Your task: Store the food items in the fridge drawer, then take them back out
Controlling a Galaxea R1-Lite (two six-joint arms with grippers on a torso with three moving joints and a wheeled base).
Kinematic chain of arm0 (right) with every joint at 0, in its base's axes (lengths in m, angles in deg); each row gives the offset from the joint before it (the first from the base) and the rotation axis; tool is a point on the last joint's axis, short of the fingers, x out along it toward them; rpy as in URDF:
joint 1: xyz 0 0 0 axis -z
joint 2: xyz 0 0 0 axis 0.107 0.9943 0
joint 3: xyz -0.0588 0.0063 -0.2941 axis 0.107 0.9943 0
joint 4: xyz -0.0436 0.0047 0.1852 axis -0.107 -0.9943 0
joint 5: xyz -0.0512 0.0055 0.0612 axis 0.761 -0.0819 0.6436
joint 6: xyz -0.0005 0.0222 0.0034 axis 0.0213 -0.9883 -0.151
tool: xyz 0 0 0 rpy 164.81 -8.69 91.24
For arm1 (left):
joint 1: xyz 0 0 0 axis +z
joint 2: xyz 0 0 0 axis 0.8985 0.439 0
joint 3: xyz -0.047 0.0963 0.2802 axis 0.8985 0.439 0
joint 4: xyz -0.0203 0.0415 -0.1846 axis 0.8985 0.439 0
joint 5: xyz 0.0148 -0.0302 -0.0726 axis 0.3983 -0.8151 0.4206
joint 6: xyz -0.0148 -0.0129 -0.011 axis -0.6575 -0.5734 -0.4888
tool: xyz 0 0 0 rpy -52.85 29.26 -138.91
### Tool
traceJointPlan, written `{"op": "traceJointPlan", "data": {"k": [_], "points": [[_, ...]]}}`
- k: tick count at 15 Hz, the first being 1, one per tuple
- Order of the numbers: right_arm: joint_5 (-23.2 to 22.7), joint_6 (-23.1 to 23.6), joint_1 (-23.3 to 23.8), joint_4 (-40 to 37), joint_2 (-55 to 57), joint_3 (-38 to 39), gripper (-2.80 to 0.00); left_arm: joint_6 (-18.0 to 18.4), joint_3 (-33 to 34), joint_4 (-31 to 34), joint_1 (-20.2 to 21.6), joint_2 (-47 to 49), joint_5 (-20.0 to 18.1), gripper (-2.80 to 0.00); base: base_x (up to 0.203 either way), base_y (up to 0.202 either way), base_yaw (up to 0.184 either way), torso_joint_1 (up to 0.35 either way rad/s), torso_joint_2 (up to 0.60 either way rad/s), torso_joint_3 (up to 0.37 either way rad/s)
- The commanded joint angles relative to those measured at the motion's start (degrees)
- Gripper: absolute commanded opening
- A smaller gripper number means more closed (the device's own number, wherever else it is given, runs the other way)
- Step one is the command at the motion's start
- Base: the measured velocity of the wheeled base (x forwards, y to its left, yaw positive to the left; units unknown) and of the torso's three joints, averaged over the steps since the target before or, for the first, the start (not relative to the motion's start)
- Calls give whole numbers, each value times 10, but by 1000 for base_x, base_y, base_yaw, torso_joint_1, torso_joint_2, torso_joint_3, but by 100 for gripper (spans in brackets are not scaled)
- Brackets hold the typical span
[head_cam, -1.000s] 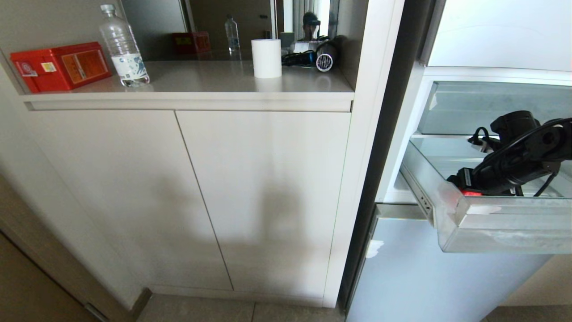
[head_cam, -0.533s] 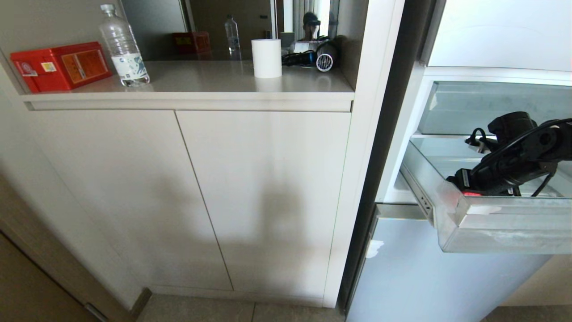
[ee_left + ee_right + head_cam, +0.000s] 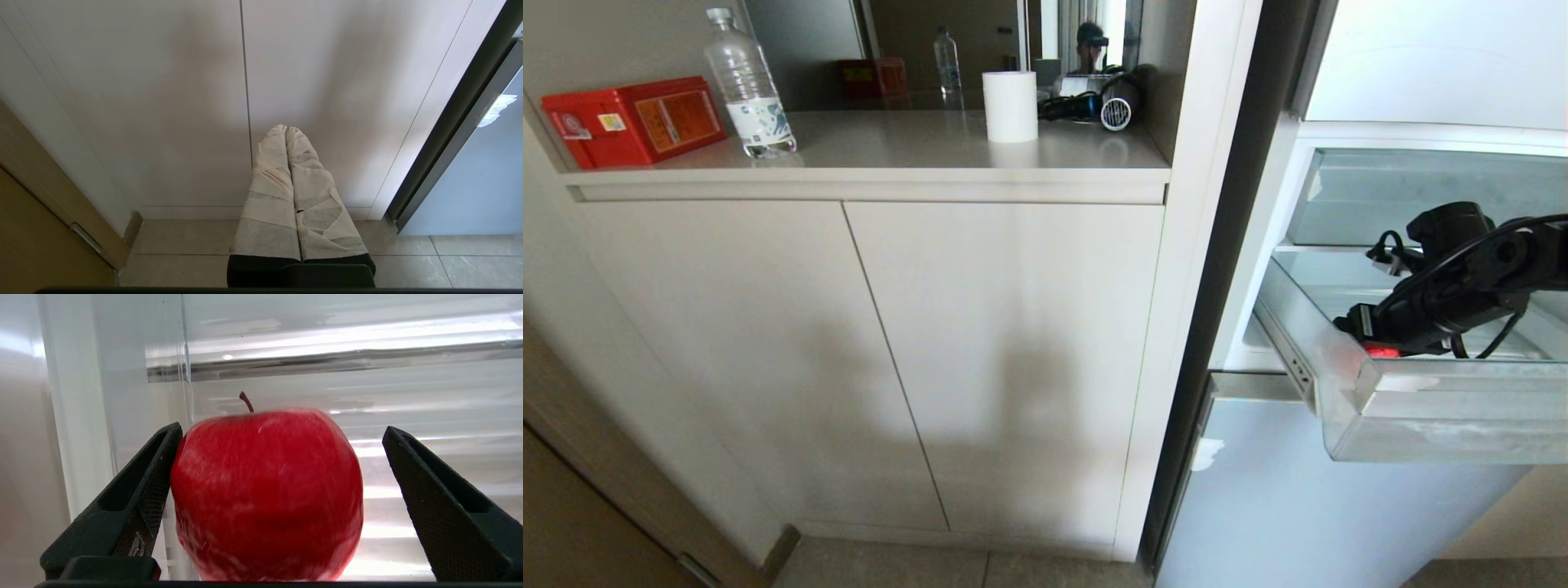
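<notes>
Next, my right gripper grabs the apple (image 3: 1380, 352) by its round red sides to take it out of the fridge drawer (image 3: 1445, 408).
The fridge drawer (image 3: 1445, 408) of clear plastic stands pulled out at the right, with white tape scraps on its front lip. One food item, a bright red apple (image 3: 265, 490), rests on the drawer's ribbed floor (image 3: 429, 490) near a corner; only a red sliver of the apple (image 3: 1380, 352) shows in the head view. My right gripper (image 3: 282, 430) reaches down into the drawer, open, its fingers on either side of the apple. One finger (image 3: 155, 469) touches the apple and the other finger (image 3: 429, 490) stands apart from it. My left gripper (image 3: 286, 128) hangs parked and shut before the cabinet doors.
A clear bin (image 3: 1421, 192) sits above the drawer inside the fridge. On the counter at the left stand a red box (image 3: 633, 121), a water bottle (image 3: 747, 86), a white roll (image 3: 1009, 106) and a hair dryer (image 3: 1107, 102). The fridge's lower door (image 3: 1298, 506) is below the drawer.
My right arm has edged slightly left in the drawer, toward the apple. The left arm has kept still.
</notes>
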Motion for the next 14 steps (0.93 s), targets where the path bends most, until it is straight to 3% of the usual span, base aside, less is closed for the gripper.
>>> {"op": "traceJointPlan", "data": {"k": [1,6,7,14], "points": [[-1,0,0,-2,4,-2,0,0,0,0,0,0,0,-280,0,0,0,0,0,0],[-1,0,0,-1,10,-1,0,0,0,0,0,0,0,-280,0,0,0,0,0,0],[-1,0,0,-2,10,-2,-280,0,0,0,0,0,0,-280,0,0,0,0,0,0],[0,-1,0,-2,-1,0,-280,0,0,0,0,0,0,-280,0,0,0,0,0,0]]}}
